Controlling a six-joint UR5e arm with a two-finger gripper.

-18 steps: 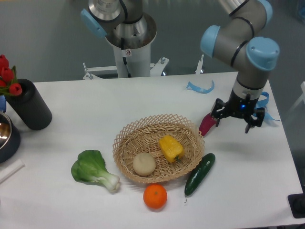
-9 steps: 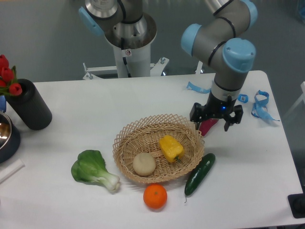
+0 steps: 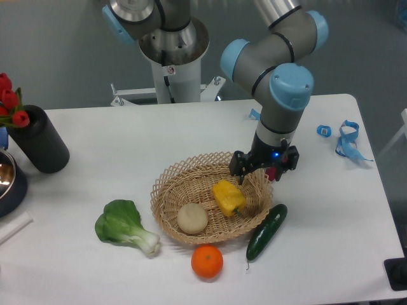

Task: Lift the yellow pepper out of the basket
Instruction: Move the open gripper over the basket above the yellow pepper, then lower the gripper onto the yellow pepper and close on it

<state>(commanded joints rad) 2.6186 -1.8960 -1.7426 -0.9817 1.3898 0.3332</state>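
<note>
Next, my gripper grabs the yellow pepper by its plump body [image 3: 226,196] to take it out of the wicker basket [image 3: 172,185].
The yellow pepper [image 3: 228,197] lies in the right half of the round wicker basket [image 3: 172,185], next to a pale beige ball [image 3: 192,218]. My gripper [image 3: 261,175] hangs over the basket's right rim, just up and right of the pepper and not touching it. Its fingers point down and stand apart, open and empty.
A cucumber [image 3: 267,231] lies against the basket's right front. An orange [image 3: 206,261] sits in front of the basket and a bok choy [image 3: 124,227] to its left. A purple vegetable [image 3: 272,173] shows behind the gripper. A black vase [image 3: 38,139] stands far left; blue tape scraps [image 3: 346,140] lie far right.
The arm has swung left from the table's right side, carrying the gripper from beside the purple vegetable to above the basket's right rim near the pepper. The objects have not moved.
</note>
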